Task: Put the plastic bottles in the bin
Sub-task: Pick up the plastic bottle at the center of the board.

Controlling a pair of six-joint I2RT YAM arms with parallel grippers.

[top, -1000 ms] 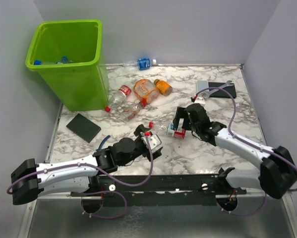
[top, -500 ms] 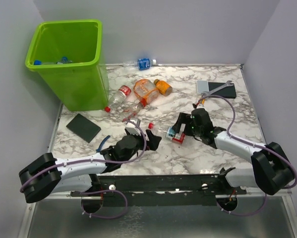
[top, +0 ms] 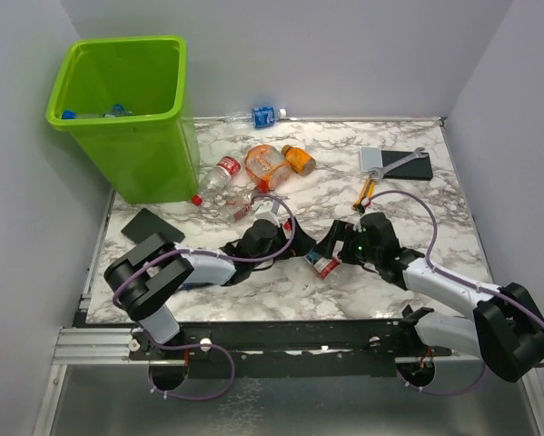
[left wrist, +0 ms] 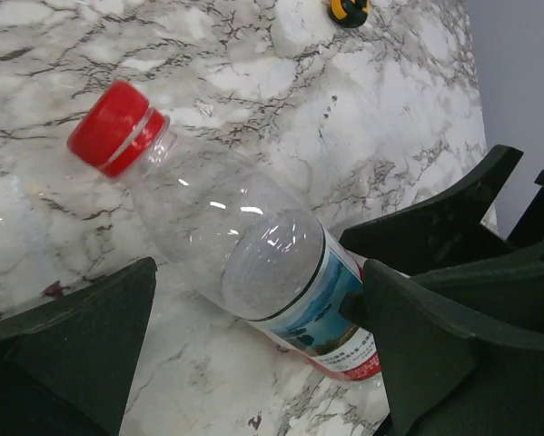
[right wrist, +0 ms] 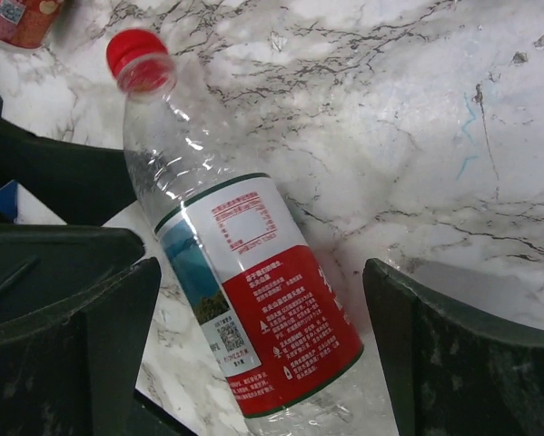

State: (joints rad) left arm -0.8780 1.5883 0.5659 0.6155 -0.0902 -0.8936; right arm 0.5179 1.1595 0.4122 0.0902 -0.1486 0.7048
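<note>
My right gripper should pick up the red-capped bottle by its base end (top: 331,273) (right wrist: 333,407) next. That leaves the bottle's end with the cap free for my left gripper.
A clear plastic bottle (top: 321,263) with a red cap and a red-and-blue label lies on its side on the marble table. Both grippers meet over it. My left gripper (top: 299,243) is open, its fingers either side of the bottle's body (left wrist: 253,245) in the left wrist view. My right gripper (top: 333,247) is open, its fingers either side of the labelled end (right wrist: 262,309) in the right wrist view. Neither touches it. The lime-green bin (top: 149,173) stands at the far left with bottles inside (top: 90,113). Several more bottles (top: 267,163) lie beside it.
One blue-labelled bottle (top: 258,116) lies at the far edge. A black pad (top: 152,227) lies near the bin. Another black pad (top: 408,165) with a wrench (top: 417,154) is at the far right. A yellow-handled tool (top: 367,189) lies behind the right gripper.
My left arm has folded and its gripper has swung right and away to the bottle. My right gripper has come down over the same bottle, which has shifted slightly toward me.
</note>
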